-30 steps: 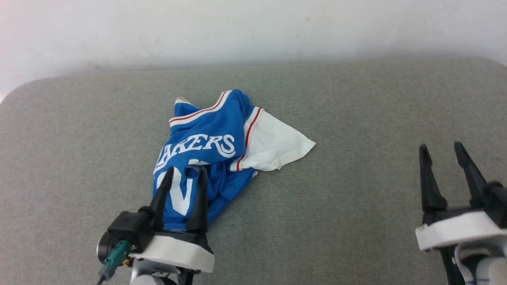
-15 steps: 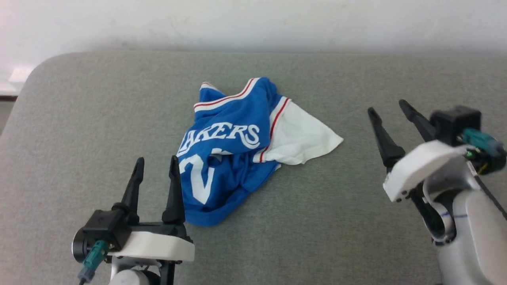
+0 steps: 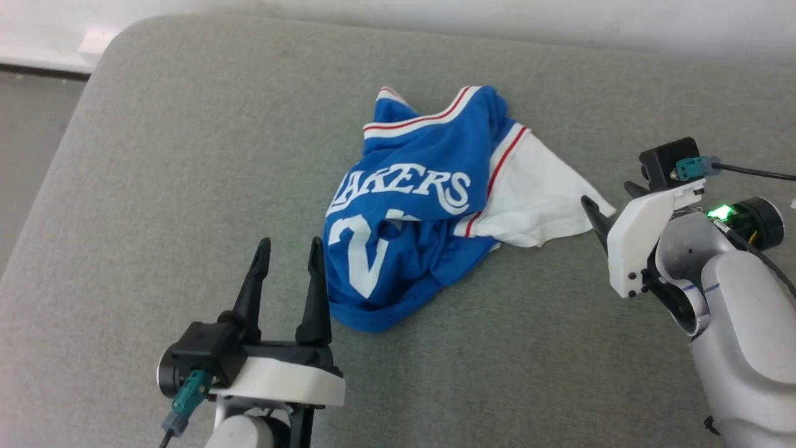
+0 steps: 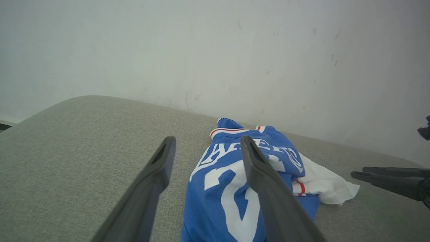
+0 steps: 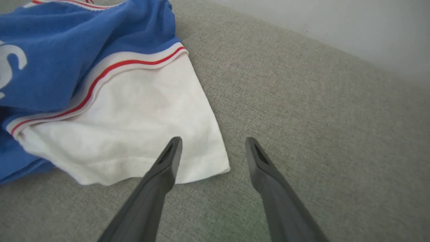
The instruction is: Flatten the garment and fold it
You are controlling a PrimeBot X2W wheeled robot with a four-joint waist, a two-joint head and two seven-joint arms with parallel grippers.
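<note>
The right gripper picks up the white sleeve by its end corner [image 3: 604, 208] next, to spread the crumpled garment [image 3: 414, 183] flat.
The garment [image 3: 429, 205] lies crumpled in a heap on the grey cushion, bright blue with white lettering and a number facing up. Its white sleeve end [image 3: 535, 199] spreads out to the right, edged with red-and-white trim. My left gripper [image 3: 290, 246] stands open just left of the garment's near hem, holding nothing. In the left wrist view the left gripper [image 4: 207, 139] frames the garment [image 4: 208, 208] ahead. My right gripper [image 3: 606, 193] is open beside the sleeve's right corner. In the right wrist view the right gripper [image 5: 213, 139] hovers over the white sleeve's [image 5: 134, 127] corner.
The grey padded surface [image 3: 186, 155] has a rounded far-left corner, with floor [image 3: 31, 124] beyond it. A white wall [image 4: 235, 50] runs along the back edge. My right gripper's fingers [image 4: 386, 181] show at the right of the left wrist view.
The head camera has turned, shifting the whole picture. My left gripper drew back off the garment to its left. My right arm swung in towards the white sleeve. Both stayed open.
</note>
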